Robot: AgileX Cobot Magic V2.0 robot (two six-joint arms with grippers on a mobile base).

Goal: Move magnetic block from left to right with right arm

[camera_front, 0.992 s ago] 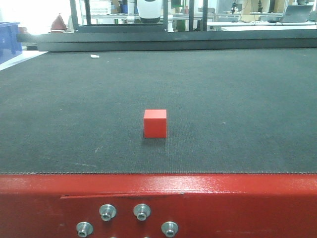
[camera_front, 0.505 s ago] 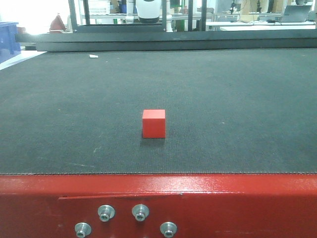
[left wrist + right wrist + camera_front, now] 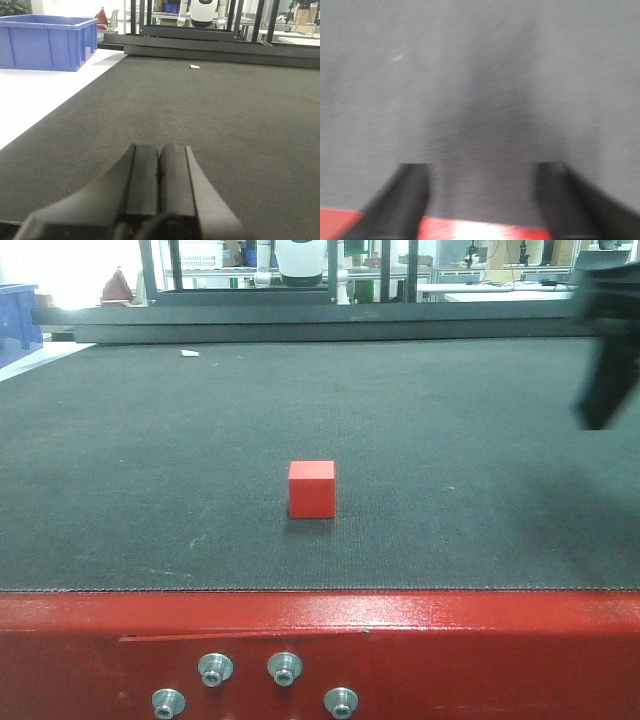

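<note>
The red magnetic block should be grabbed next by its opposite sides with my right gripper, to carry the red magnetic block over to another table.
The magnetic block point(image 3: 312, 489), a small red cube, rests on the dark mat point(image 3: 450, 470) near its front edge, about the middle of the front view. At the upper right edge of that view my right gripper point(image 3: 603, 405) appears as a dark blur, well off to the block's right and apart from it. In the right wrist view, also blurred, the right gripper point(image 3: 482, 167) is open over bare mat, with nothing between its fingers. My left gripper point(image 3: 160, 148) is shut and empty, well above the mat. Neither wrist view shows the block.
A red metal frame point(image 3: 450, 640) with bolts borders the mat's front edge. At the far left, a blue crate point(image 3: 47, 40) stands on a white surface. A small white scrap point(image 3: 194, 66) lies far back on the mat. A black rail point(image 3: 350, 325) closes the back.
My right gripper has come into the front view at the upper right, where it did not show before. The block stays where it was.
</note>
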